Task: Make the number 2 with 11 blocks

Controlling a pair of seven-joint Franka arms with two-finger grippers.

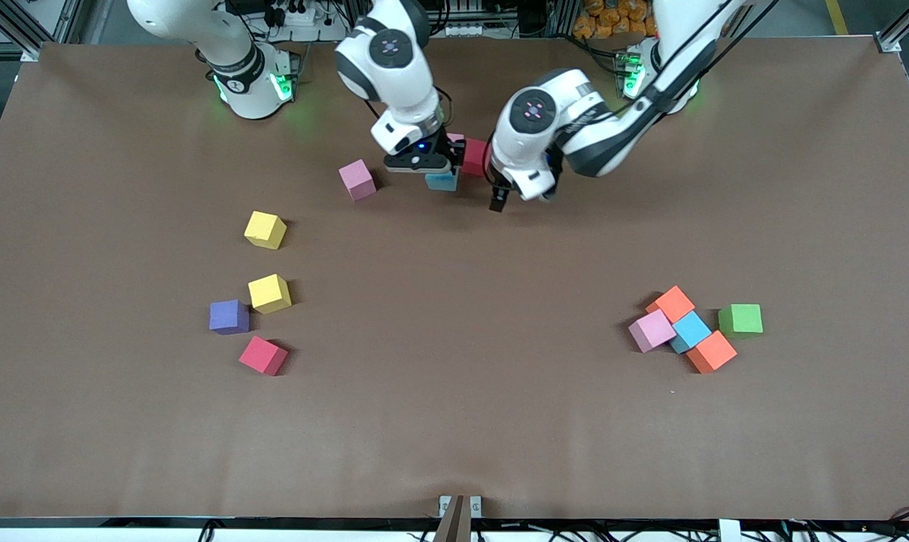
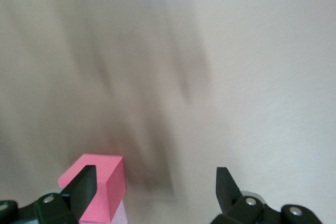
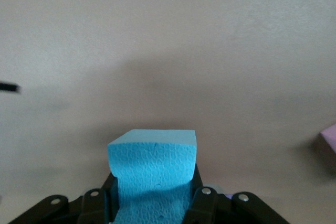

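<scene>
The blue cube should stay in my right gripper until I have lowered it about 8 cm and moved it about 7 cm across, to its spot in front of the red cube.
My right gripper (image 1: pixel 433 167) is shut on a blue cube (image 1: pixel 442 181), also seen in the right wrist view (image 3: pixel 152 166), low over the table. Beside it a red cube (image 1: pixel 474 156) touches a pink cube (image 1: pixel 455 138). My left gripper (image 1: pixel 499 200) is open and empty over the table beside the red cube (image 2: pixel 97 182); its fingers (image 2: pixel 84 187) stand wide apart. Loose cubes lie about: pink (image 1: pixel 357 179), two yellow (image 1: pixel 265 229) (image 1: pixel 269 293), purple (image 1: pixel 229 317), red (image 1: pixel 263 355). No digit 2 is in view.
A cluster toward the left arm's end holds an orange cube (image 1: pixel 674 302), a pink cube (image 1: pixel 652 330), a blue cube (image 1: pixel 690 331) and another orange cube (image 1: pixel 712 351). A green cube (image 1: pixel 741 319) sits beside them. The brown table (image 1: pixel 454 421) is bare nearer the front camera.
</scene>
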